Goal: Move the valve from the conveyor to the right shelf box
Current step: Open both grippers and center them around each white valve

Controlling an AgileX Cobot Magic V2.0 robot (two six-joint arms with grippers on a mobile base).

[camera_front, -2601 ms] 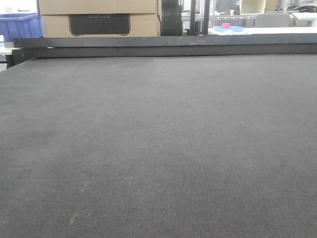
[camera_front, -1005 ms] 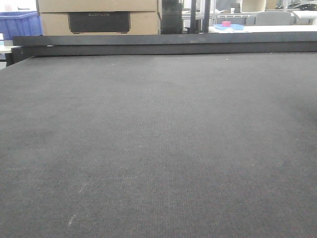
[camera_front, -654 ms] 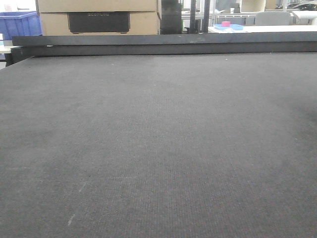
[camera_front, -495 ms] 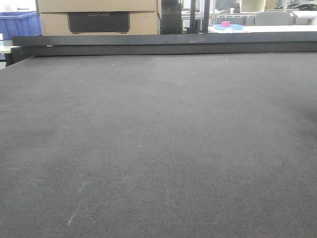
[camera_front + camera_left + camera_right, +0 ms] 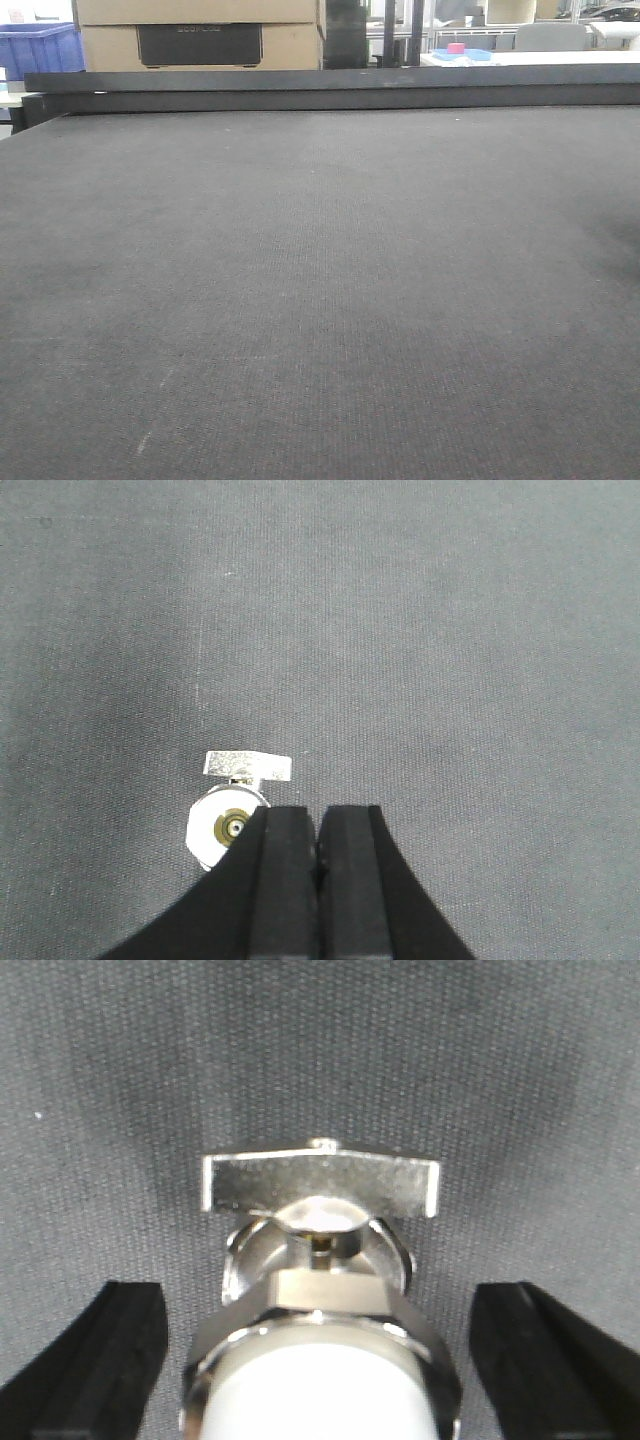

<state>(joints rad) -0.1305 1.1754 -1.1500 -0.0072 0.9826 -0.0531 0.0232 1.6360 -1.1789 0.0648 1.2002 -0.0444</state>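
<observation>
My left gripper grabs the silver valve by its round body (image 5: 226,825) next, which leaves the silver valve's flat handle (image 5: 248,765) free for the shelf box.
The conveyor (image 5: 320,280) is a wide dark grey woven belt with a black rail (image 5: 330,90) along its far edge. The front view shows no valve and no gripper. In the left wrist view a silver valve (image 5: 226,820) with a flat handle lies on the belt, just left of my left gripper (image 5: 318,825). That gripper is shut and empty. In the right wrist view a silver valve (image 5: 320,1260) with a wing handle lies on the belt between the spread fingers (image 5: 110,1350) of my right gripper (image 5: 320,1300), which is open. Whether both views show the same valve I cannot tell.
Behind the rail stand a cardboard box (image 5: 200,35) and a blue crate (image 5: 40,48) at the left. A white table with a pink and blue object (image 5: 460,52) stands at the back right. No shelf box shows.
The front view has shifted slightly since the oldest frame, with the rail now a little higher. Nothing on the belt has visibly moved there.
</observation>
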